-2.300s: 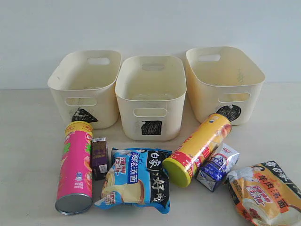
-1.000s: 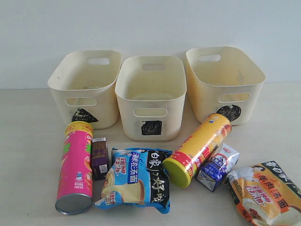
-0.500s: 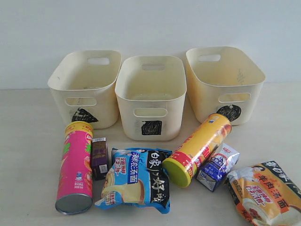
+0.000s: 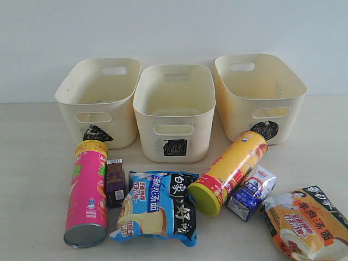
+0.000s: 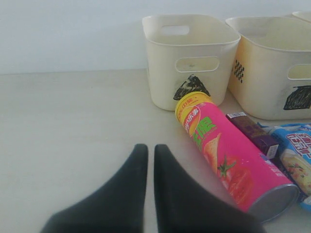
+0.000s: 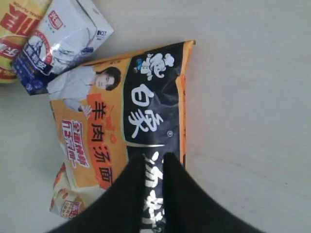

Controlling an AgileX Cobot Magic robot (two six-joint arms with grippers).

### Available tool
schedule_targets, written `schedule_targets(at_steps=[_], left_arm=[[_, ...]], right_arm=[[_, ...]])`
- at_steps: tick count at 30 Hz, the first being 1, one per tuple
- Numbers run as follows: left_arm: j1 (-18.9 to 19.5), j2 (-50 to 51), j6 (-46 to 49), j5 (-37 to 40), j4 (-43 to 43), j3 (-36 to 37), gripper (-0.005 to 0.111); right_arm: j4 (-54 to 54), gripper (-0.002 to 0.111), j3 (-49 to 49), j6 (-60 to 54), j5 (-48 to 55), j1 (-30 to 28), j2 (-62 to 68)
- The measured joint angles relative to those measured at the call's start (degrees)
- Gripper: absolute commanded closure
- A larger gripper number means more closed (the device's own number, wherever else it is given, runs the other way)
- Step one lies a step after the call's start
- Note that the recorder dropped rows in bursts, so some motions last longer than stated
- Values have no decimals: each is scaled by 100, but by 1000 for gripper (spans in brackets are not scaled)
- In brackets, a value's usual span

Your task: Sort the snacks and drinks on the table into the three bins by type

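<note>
I will next use my right gripper to grab the orange noodle bag (image 4: 307, 223) by its black side edge, so that the bag can be sorted into the circle bin.
Three cream bins stand in a row at the back: triangle (image 4: 98, 103), square (image 4: 174, 111), circle (image 4: 260, 98). In front lie the pink chip can (image 4: 86, 196), the dark purple carton (image 4: 115, 182), the blue-white noodle bag (image 4: 157, 206), the yellow chip can (image 4: 228, 171), the blue and white carton (image 4: 251, 193) and the orange noodle bag (image 4: 307, 223). My left gripper (image 5: 146, 148) is shut over bare table beside the pink can (image 5: 228, 160). The right gripper (image 6: 154, 158) hovers above the orange bag (image 6: 116, 121), fingers nearly together, holding nothing. Neither gripper shows in the exterior view.
A pale wall runs behind the bins. The beige table (image 4: 32, 163) stretches to the left of the pink can and to the right of the circle bin. The items lie close together, some touching.
</note>
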Motion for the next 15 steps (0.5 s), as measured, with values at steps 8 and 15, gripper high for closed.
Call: schedule_targets(at_steps=[8,15], left_arm=[[0,0,0,0,0,0,102],[0,0,0,0,0,0,102]], right_arm=[[146,22,-2,-86,-69,0,569],[14,22,-12,-86,-174,420,868]])
